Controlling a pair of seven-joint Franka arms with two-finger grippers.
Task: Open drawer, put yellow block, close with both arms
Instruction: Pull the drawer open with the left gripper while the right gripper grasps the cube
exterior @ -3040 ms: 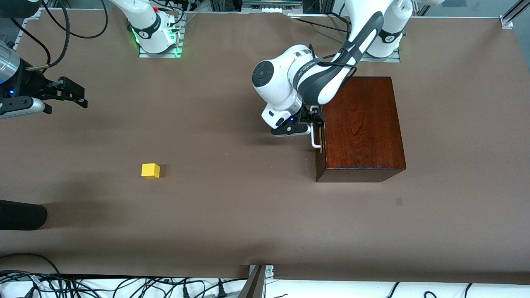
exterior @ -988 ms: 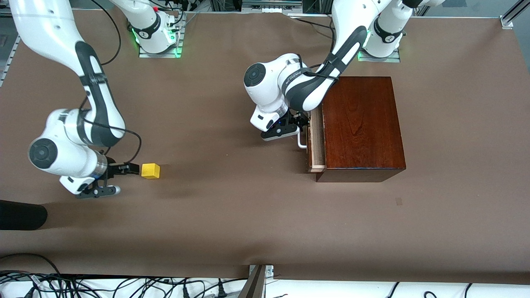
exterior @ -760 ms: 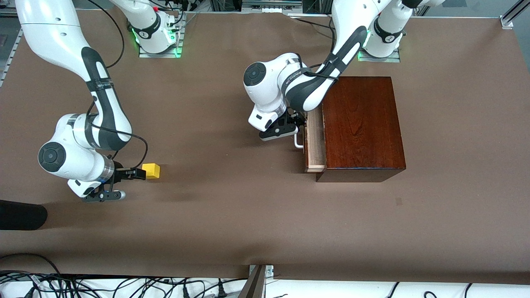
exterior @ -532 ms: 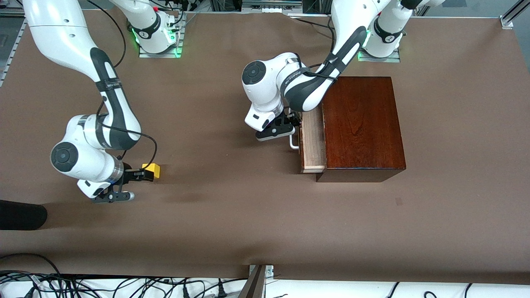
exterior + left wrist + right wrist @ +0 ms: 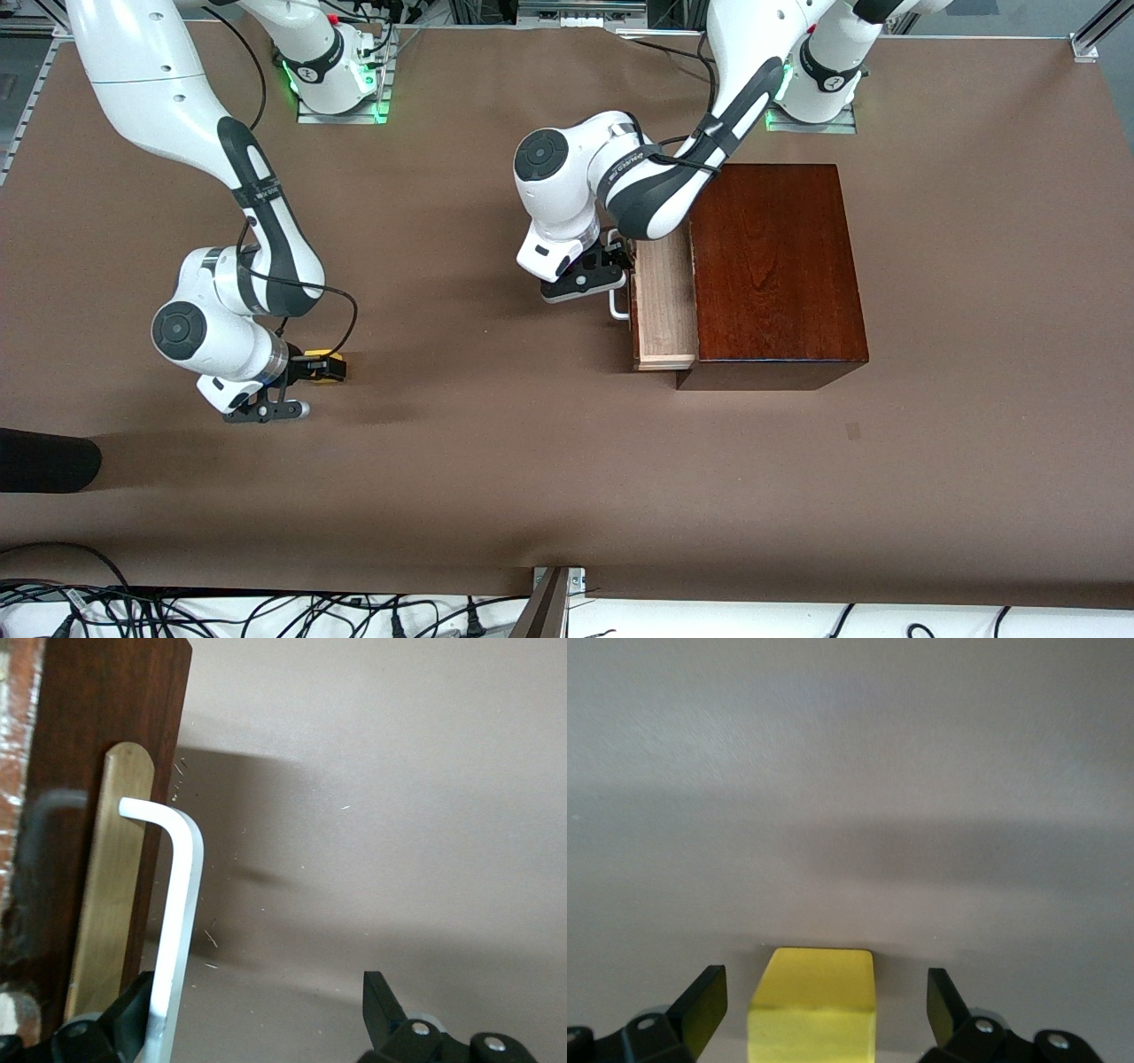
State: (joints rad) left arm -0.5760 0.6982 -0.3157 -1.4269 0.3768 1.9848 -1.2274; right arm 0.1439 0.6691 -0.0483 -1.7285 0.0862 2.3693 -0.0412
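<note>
Next, my right gripper picks up the yellow block (image 5: 334,361) by its two opposite sides, to put it in the open drawer (image 5: 663,301).
The yellow block (image 5: 334,361) lies on the brown table toward the right arm's end. My right gripper (image 5: 321,367) is down at it and open. In the right wrist view the block (image 5: 815,1001) sits between the two fingertips (image 5: 704,1001) with a gap on each side. The drawer (image 5: 663,301) stands partly pulled out of the mahogany box (image 5: 775,266). My left gripper (image 5: 620,264) is open at the drawer's white handle (image 5: 617,307). In the left wrist view the handle bar (image 5: 173,921) rests against one finger (image 5: 124,1019), and the other finger stands well apart.
A black rounded object (image 5: 44,461) lies at the table's edge at the right arm's end. Cables run along the table edge nearest the front camera. The arms' bases (image 5: 341,84) stand at the table's farthest edge.
The drawer has slid farther out toward the right arm's end, drawn by my left gripper. My right gripper has moved forward so the yellow block now sits between its fingers.
</note>
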